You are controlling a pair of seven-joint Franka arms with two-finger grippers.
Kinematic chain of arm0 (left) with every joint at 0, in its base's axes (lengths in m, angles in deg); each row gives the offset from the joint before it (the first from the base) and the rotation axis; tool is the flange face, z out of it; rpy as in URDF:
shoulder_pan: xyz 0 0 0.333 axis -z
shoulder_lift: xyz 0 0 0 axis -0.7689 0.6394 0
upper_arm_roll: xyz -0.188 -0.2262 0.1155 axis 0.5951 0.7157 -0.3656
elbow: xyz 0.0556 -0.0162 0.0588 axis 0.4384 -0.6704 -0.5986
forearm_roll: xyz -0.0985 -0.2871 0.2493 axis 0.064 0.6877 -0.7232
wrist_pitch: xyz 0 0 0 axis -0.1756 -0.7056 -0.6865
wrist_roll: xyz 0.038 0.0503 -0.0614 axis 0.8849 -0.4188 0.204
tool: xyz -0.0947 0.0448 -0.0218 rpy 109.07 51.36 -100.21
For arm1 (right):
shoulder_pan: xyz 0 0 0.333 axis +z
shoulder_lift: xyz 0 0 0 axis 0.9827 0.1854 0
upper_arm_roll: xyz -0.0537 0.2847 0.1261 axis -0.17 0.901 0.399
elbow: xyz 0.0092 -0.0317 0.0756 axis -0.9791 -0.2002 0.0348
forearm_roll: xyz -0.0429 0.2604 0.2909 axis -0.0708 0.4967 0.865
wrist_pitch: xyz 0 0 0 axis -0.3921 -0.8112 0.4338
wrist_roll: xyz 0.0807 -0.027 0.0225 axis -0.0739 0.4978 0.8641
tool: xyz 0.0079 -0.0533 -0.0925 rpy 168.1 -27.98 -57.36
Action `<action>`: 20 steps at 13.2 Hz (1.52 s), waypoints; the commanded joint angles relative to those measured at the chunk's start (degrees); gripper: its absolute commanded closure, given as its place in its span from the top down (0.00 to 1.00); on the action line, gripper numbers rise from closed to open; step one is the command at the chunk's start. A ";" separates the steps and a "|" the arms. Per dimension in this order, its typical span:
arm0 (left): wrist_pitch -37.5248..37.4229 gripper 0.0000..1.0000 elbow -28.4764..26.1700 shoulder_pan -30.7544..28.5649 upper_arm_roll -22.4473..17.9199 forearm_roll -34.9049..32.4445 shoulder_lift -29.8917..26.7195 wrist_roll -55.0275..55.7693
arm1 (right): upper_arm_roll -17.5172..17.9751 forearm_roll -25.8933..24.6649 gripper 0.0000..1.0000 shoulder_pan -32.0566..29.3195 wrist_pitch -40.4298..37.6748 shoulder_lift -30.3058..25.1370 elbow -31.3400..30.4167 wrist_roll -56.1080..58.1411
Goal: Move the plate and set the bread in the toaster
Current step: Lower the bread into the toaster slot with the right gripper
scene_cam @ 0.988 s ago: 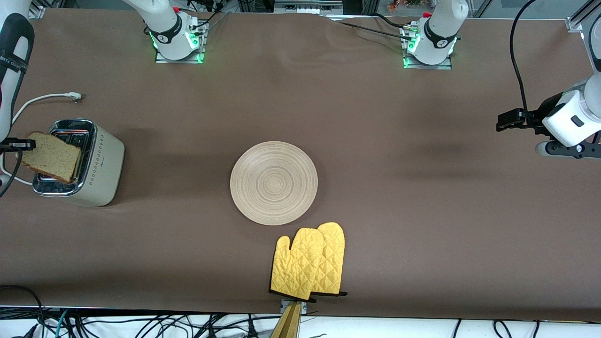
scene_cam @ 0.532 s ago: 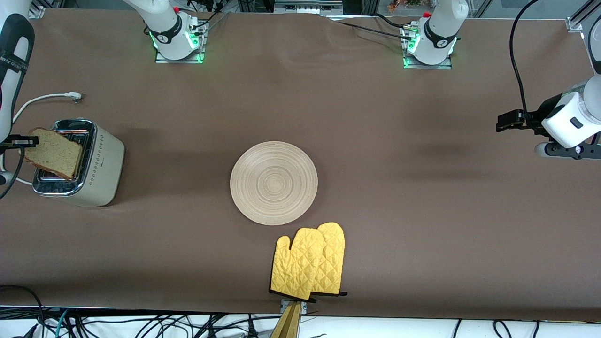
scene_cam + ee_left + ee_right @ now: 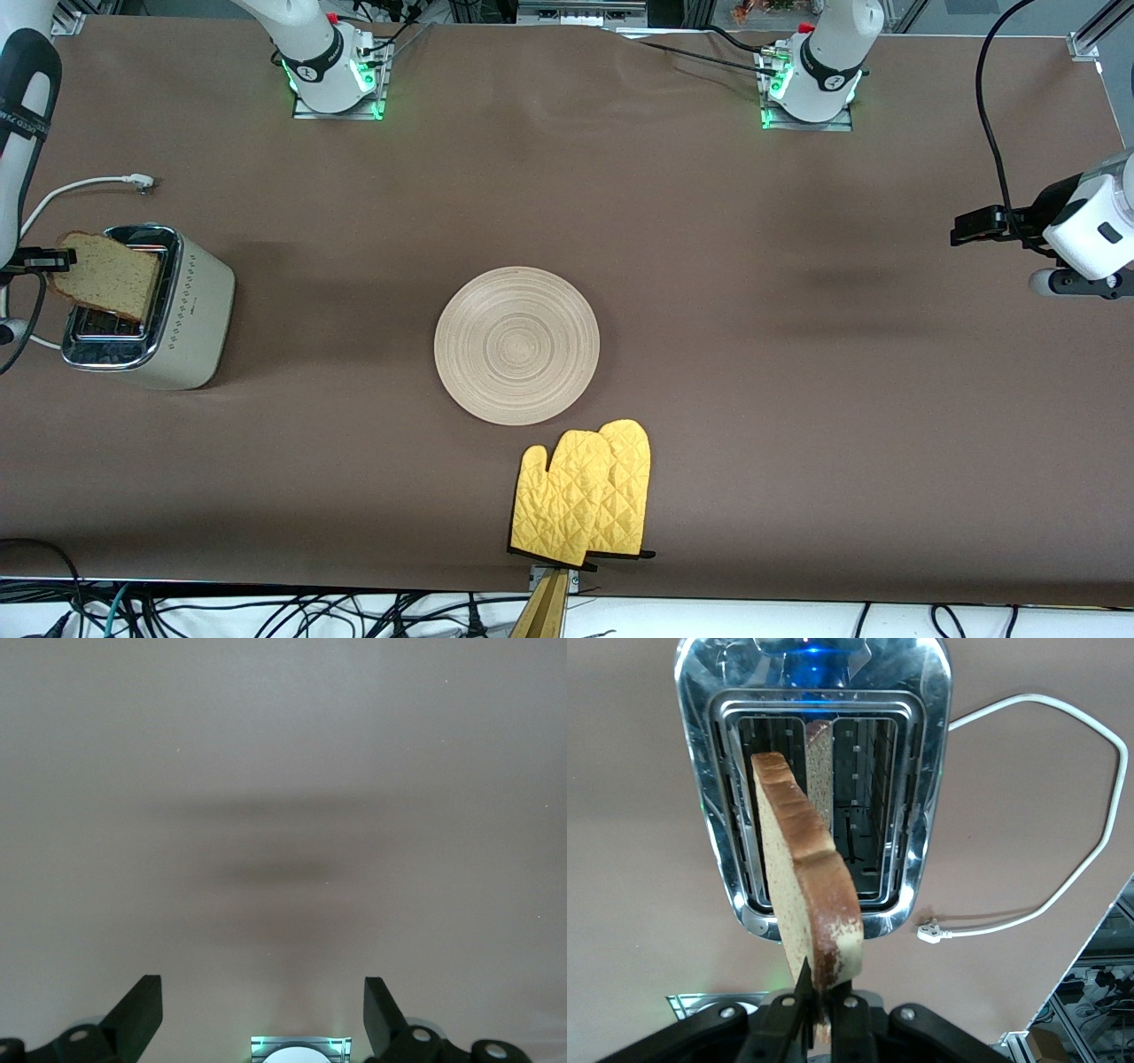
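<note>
The bread's lower edge [image 3: 106, 308] hangs tilted above the toaster's slots, so it's too early for my right gripper to let go of the bread. I should lower the gripper about 8 cm first to bring the bread into the slot, then let go.
The bread [image 3: 106, 275], a speckled brown slice, hangs tilted over the chrome top of the cream toaster [image 3: 190, 310] at the right arm's end of the table. My right gripper [image 3: 44, 260] is shut on the slice's crust edge. In the right wrist view the bread [image 3: 802, 895] is edge-on above the toaster [image 3: 921, 771], clear of its open slots, pinched in my right gripper [image 3: 824, 997]. The empty wooden plate [image 3: 516, 346] lies mid-table. My left gripper [image 3: 974, 226] waits open over bare table at the left arm's end; its fingers [image 3: 142, 1005] hold nothing.
A pair of yellow oven mitts [image 3: 585, 496] lies nearer the front camera than the plate, by the table's edge. The toaster's white cord [image 3: 1063, 877] loops on the table beside it, its plug [image 3: 142, 183] lying loose. The arm bases [image 3: 332, 71] stand along the table's edge.
The right gripper has carried the bread a little along the toaster's top, away from the front camera. The left gripper has drifted slightly toward its end of the table.
</note>
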 commanded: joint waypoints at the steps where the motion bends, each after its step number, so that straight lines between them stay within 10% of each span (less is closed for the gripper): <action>1: -3.56 1.00 3.04 0.21 -1.93 0.23 -0.68 -0.57 | 0.11 -0.05 0.00 -0.48 -0.10 -0.07 -0.31 0.69; 7: -11.39 1.00 12.01 0.74 -2.99 -5.56 -0.94 -1.01 | 0.28 3.29 0.00 -0.48 2.72 2.30 -0.31 -0.10; 19: -11.75 1.00 11.41 0.65 -4.04 -6.09 -0.94 -0.66 | 0.46 13.84 0.00 -0.48 5.00 7.84 -0.31 -0.28; 20: -11.66 1.00 11.41 0.65 -3.61 -7.31 -0.94 -0.57 | 0.46 13.93 0.16 -0.48 4.92 8.10 -0.31 -0.27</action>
